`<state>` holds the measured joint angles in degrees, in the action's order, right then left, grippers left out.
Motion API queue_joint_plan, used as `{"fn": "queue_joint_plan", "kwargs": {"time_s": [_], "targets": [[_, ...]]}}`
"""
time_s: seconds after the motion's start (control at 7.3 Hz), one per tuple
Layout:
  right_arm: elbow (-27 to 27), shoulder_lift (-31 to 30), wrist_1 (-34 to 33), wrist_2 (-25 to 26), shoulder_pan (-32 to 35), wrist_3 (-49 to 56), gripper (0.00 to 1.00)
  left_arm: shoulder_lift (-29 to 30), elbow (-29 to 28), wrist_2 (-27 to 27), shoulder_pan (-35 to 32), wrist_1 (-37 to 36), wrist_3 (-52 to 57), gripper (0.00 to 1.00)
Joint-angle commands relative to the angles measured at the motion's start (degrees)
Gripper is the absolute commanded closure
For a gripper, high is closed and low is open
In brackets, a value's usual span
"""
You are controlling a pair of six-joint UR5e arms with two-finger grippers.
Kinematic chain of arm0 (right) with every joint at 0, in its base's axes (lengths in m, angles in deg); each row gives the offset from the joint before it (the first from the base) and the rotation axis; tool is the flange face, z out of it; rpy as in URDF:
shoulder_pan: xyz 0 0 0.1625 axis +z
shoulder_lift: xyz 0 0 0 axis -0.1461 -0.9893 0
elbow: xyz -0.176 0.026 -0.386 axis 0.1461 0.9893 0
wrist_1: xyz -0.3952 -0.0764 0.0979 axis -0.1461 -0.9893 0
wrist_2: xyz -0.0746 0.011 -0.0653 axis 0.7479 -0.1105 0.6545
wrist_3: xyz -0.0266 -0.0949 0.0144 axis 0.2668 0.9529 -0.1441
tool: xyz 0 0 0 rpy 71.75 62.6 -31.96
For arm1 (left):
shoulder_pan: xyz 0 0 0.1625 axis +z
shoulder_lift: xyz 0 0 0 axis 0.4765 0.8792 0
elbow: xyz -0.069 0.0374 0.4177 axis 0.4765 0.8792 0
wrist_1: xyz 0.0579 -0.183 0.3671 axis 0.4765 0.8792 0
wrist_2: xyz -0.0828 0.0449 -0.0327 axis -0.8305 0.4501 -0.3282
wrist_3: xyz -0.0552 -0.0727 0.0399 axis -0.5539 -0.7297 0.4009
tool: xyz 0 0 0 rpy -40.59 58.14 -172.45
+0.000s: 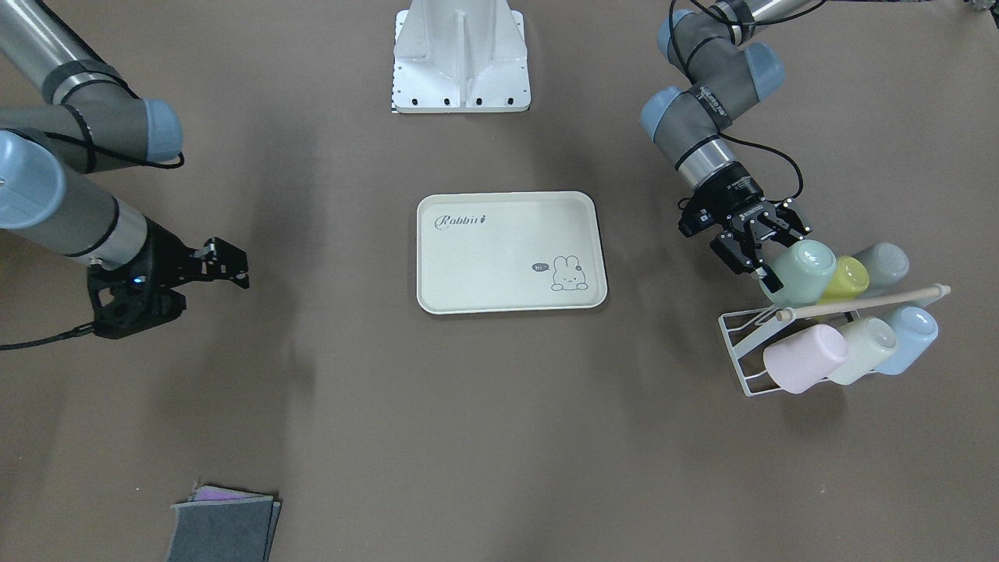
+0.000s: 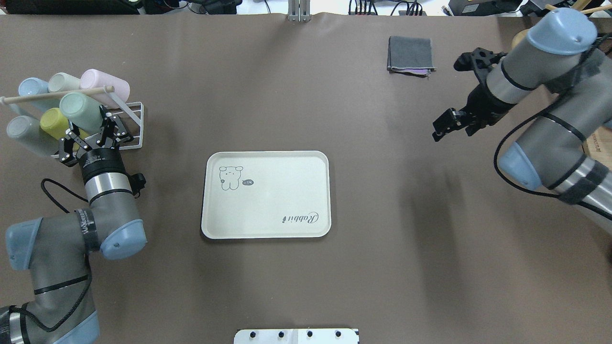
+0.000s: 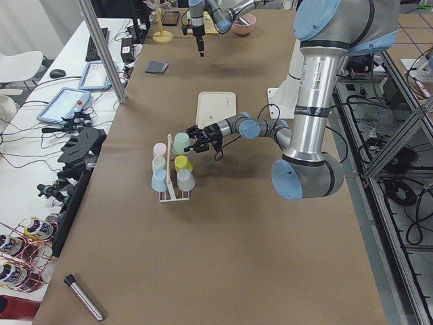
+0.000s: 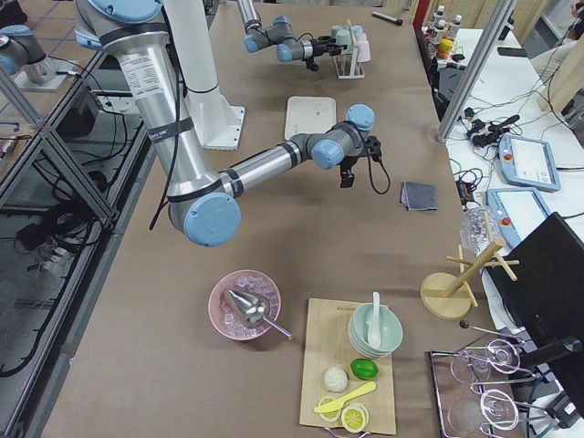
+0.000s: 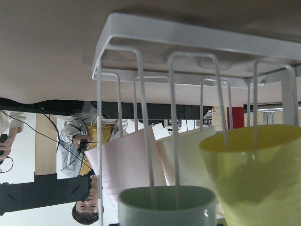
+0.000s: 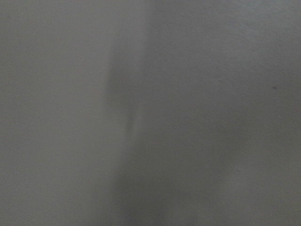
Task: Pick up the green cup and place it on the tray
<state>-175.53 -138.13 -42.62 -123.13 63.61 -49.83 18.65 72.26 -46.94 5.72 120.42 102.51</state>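
My left gripper holds the green cup by its rounded side (image 1: 788,279) and will lift it off the rack next, to set it on the tray (image 1: 507,257).
The green cup (image 1: 804,269) hangs upside down on the white wire rack (image 1: 741,343) at the table's left end; it also shows in the overhead view (image 2: 79,105). My left gripper (image 1: 784,257) is closed on the cup's near end (image 2: 91,125). In the left wrist view the cup's end (image 5: 167,205) fills the bottom edge; no fingers show there. The cream tray (image 1: 507,257) lies bare at the table's middle (image 2: 277,191). My right gripper (image 1: 234,267) hovers open and empty far from both (image 2: 444,125).
The rack also holds a yellow cup (image 1: 847,279), a grey cup (image 1: 882,264), a pink cup (image 1: 804,357), a pale whitish cup (image 1: 862,350) and a blue cup (image 1: 909,337), under a wooden rod (image 1: 858,303). A folded grey cloth (image 2: 411,55) lies at the far side.
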Motion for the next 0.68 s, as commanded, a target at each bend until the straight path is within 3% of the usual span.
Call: {"fn": "queue_joint_plan", "kwargs": {"time_s": [0.0,0.27,0.41,0.55], "targets": [[-5.77,-8.31,-0.85,-0.44,4.19,2.63,0.0,-3.78,6.15,0.12,-0.2,0.2,0.88,0.69],[-7.27,-16.31,-3.21,-1.23,12.53,16.82,0.0,-3.71,11.25,0.12,-0.89,0.38,1.32,0.7],[-7.89,-17.47,-6.27,-1.14,15.17,20.44,0.0,-3.53,13.8,0.12,-2.12,2.21,5.15,0.7],[-7.72,-18.0,-10.04,-0.97,18.15,27.09,0.0,-3.53,14.52,-0.41,-2.83,13.19,11.11,0.7]]}}
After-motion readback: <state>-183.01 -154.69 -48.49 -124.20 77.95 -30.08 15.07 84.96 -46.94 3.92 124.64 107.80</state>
